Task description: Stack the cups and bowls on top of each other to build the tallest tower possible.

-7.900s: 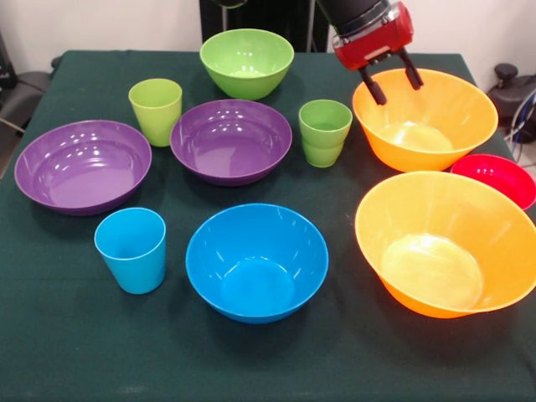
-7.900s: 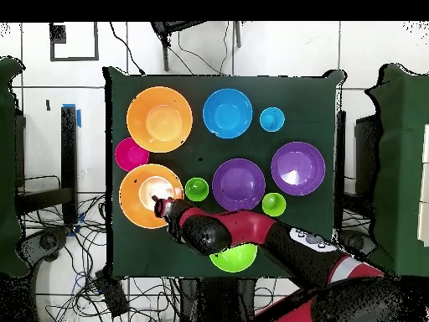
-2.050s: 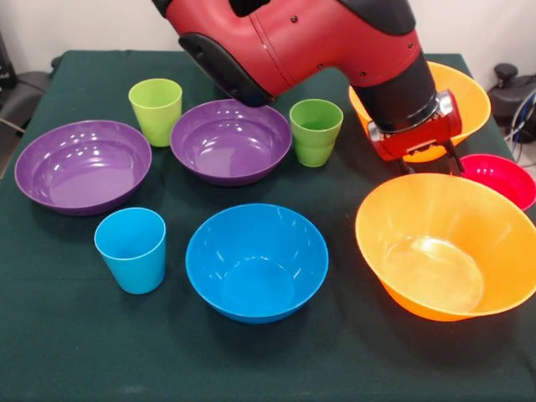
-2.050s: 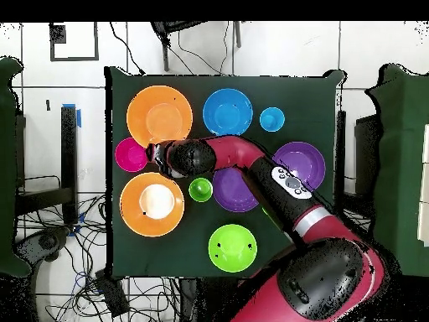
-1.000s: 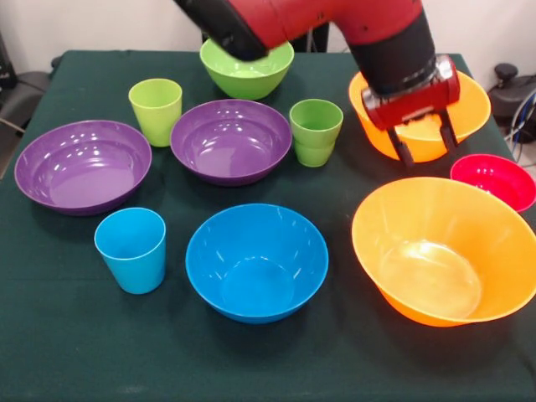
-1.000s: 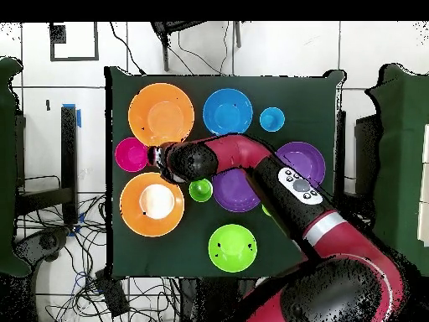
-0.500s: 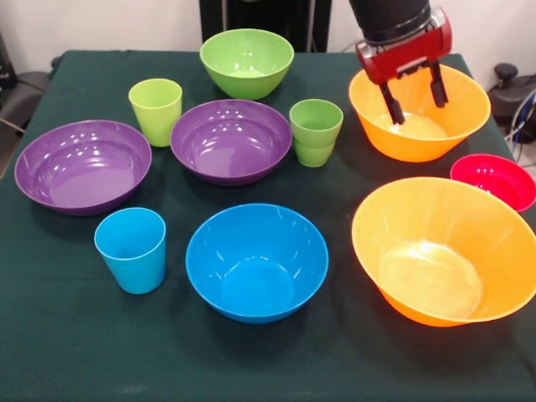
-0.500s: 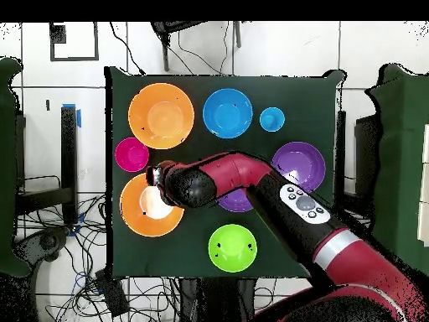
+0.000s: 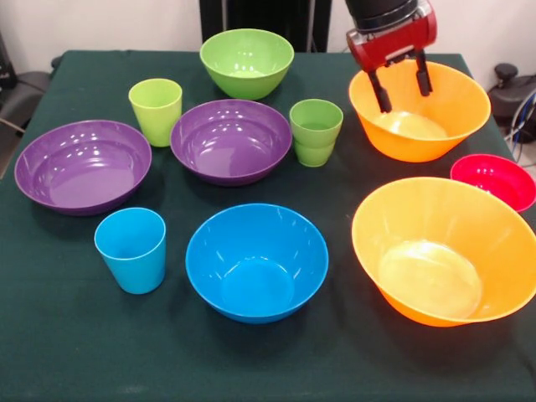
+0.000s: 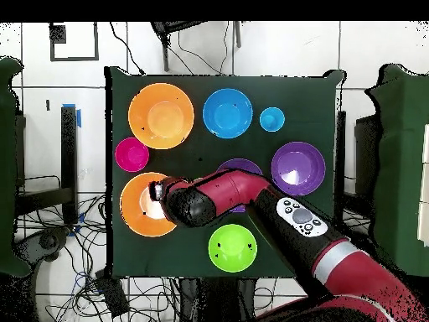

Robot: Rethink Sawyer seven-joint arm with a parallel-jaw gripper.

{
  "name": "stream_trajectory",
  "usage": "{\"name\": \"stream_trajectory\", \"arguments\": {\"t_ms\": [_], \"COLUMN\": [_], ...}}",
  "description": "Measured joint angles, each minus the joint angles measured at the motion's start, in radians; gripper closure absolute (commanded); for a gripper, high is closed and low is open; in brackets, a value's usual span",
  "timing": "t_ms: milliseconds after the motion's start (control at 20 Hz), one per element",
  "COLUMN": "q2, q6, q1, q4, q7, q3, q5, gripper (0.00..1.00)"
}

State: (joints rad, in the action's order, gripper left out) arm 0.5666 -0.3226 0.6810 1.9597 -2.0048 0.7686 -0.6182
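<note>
Next, the gripper grabs the far orange bowl by its thin rim (image 9: 352, 97), since that bowl spreads far wider than my open fingers.
My gripper (image 9: 401, 84) is open, with its two black fingers hovering above the far orange bowl (image 9: 435, 126). In the overhead view the gripper (image 10: 155, 191) is over that same bowl (image 10: 134, 216). The second orange bowl (image 9: 440, 251) stands in front of it, with the small red bowl (image 9: 496, 180) beside them. Two purple bowls (image 9: 82, 165) (image 9: 230, 140), the blue bowl (image 9: 255, 260) and the green bowl (image 9: 246, 61) stand apart. The sky blue cup (image 9: 131, 249), yellow-green cup (image 9: 156, 109) and ridged green cup (image 9: 316, 131) stand upright. Nothing is stacked.
All of it stands on a dark green tablecloth (image 9: 352, 352). In the overhead view my arm (image 10: 251, 197) crosses one purple bowl and hides the two green cups. The other purple bowl (image 10: 298, 168) and the green bowl (image 10: 232, 247) show beside it.
My gripper has moved a little to the right in the front view and again sits over the far orange bowl. That bowl and the ridged green cup have shifted slightly.
</note>
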Motion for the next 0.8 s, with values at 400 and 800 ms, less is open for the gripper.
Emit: {"name": "stream_trajectory", "arguments": {"t_ms": [400,800], "q2": [-0.001,-0.042], "q6": [0.054,0.105], "q1": [-0.011,-0.039], "q4": [0.012,0.011], "q7": [0.0,0.0], "q3": [-0.068,-0.154], "q5": [-0.089,-0.165], "gripper": [0.0,0.0]}}
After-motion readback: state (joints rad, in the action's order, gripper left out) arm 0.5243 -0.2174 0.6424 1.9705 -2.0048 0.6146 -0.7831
